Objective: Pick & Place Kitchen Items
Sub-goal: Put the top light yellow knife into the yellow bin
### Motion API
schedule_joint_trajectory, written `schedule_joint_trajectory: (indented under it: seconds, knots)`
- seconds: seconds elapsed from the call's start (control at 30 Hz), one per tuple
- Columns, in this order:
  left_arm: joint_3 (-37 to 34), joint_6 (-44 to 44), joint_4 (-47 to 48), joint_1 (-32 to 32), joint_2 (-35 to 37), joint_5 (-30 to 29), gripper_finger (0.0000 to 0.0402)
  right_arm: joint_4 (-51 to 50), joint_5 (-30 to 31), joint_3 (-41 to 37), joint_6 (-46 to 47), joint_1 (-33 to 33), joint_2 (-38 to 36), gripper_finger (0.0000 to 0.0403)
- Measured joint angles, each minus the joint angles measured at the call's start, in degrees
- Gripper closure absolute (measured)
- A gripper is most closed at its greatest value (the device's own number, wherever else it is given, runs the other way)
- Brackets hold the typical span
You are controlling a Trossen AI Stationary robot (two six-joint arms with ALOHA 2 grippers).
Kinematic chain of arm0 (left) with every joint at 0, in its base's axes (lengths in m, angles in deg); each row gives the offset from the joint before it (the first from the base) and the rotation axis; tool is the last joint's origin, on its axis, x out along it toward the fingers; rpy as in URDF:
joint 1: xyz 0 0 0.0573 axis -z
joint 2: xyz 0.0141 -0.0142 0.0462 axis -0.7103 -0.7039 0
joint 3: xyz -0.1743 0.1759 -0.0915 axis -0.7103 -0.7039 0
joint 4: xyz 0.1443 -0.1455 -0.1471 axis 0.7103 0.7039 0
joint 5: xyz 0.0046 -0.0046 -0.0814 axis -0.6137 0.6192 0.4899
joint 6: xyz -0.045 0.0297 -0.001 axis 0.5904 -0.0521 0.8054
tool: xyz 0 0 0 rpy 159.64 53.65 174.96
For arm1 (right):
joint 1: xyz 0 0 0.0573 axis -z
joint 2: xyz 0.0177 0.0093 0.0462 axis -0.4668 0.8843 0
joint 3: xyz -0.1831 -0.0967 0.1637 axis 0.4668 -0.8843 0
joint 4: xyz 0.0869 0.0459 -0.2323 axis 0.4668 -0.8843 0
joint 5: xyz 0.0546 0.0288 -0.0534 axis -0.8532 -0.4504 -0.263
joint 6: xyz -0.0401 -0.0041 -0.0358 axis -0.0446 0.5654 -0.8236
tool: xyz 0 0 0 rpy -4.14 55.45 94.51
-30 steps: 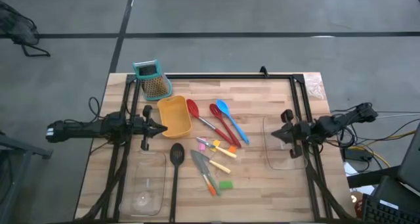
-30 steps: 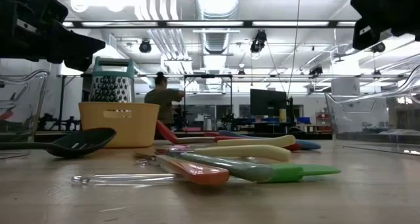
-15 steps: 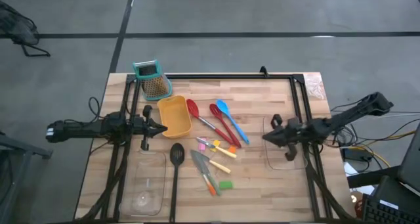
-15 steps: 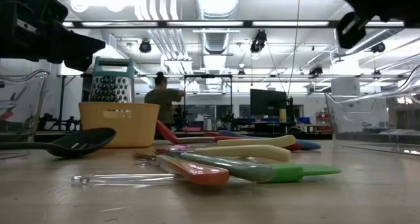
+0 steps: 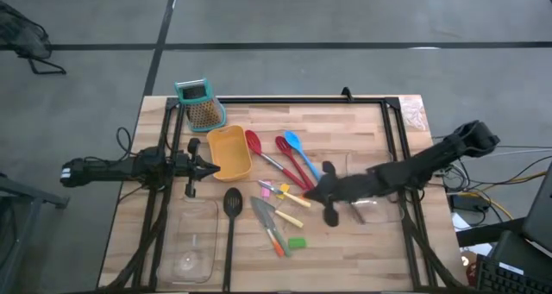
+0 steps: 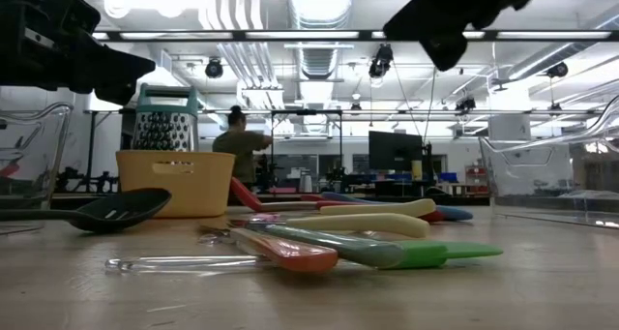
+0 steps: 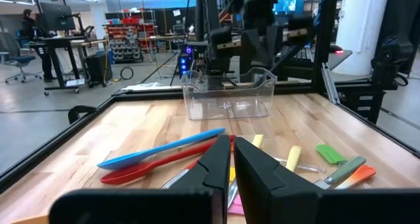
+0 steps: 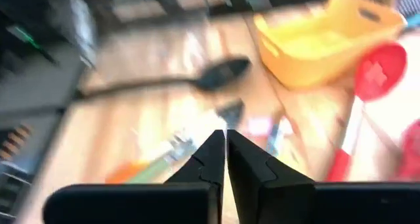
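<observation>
The metal-bladed tool needs to go into the yellow tray [image 5: 228,150], so my right gripper will grab it by its cream handle [image 5: 297,198] next.
The kitchen items lie loose in the middle of the table: two long red spoons [image 5: 293,160], a blue spoon [image 5: 305,159], a black slotted spoon [image 5: 232,208], and several small colour-tipped and metal-bladed tools [image 5: 280,212]. My right gripper [image 5: 309,194] is shut and empty. It hangs above the table just right of the small tools and below the red and blue spoons' handle ends. Its wrist view [image 8: 226,148] looks over the slotted spoon [image 8: 220,73] and a red spoon [image 8: 377,69]. My left gripper [image 5: 216,168] waits shut and empty beside the yellow tray [image 5: 228,150].
A teal-topped grater [image 5: 200,104] stands at the far left behind the yellow tray. One clear tray [image 5: 191,242] sits near left, and another clear tray [image 5: 379,203] sits at the right under my right arm. A dark frame runs along the table's far edge and sides.
My right gripper has swept from over the right clear tray toward the table's left, out over the middle of the table to the utensils, staying shut. The utensils have not moved.
</observation>
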Motion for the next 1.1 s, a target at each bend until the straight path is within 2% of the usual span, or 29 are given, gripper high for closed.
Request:
schedule_joint_trajectory:
  seconds: [0.1, 0.27, 0.4, 0.53, 0.77, 1.1]
  knots:
    - [0.01, 0.01, 0.01, 0.0, 0.0, -0.01, 0.0374, -9.75, 0.52, 7.25, 0.44, 1.02, 5.02, 0.0357]
    - [0.0, 0.0, -0.01, 0.04, 0.0, -0.01, 0.0374, -20.44, 0.6, 16.46, 1.88, 2.75, 13.85, 0.0292]
    - [0.0, -0.01, 0.01, 0.04, 0.01, 0.0, 0.0374, -28.86, 0.58, 22.19, 1.91, 3.51, 19.98, 0.0243]
    - [0.0, 0.0, 0.01, 0.02, 0.0, -0.01, 0.0374, -34.33, 0.56, 25.61, 1.94, 4.08, 24.93, 0.0214]
    - [0.01, -0.01, 0.07, 0.02, 0.0, -0.01, 0.0374, -34.14, 0.55, 26.78, 1.93, 4.48, 29.68, 0.0199]
    - [-0.01, 0.01, 0.09, -0.02, -0.02, -0.01, 0.0374, -31.38, 0.54, 26.06, 2.82, 4.94, 32.97, 0.0224]
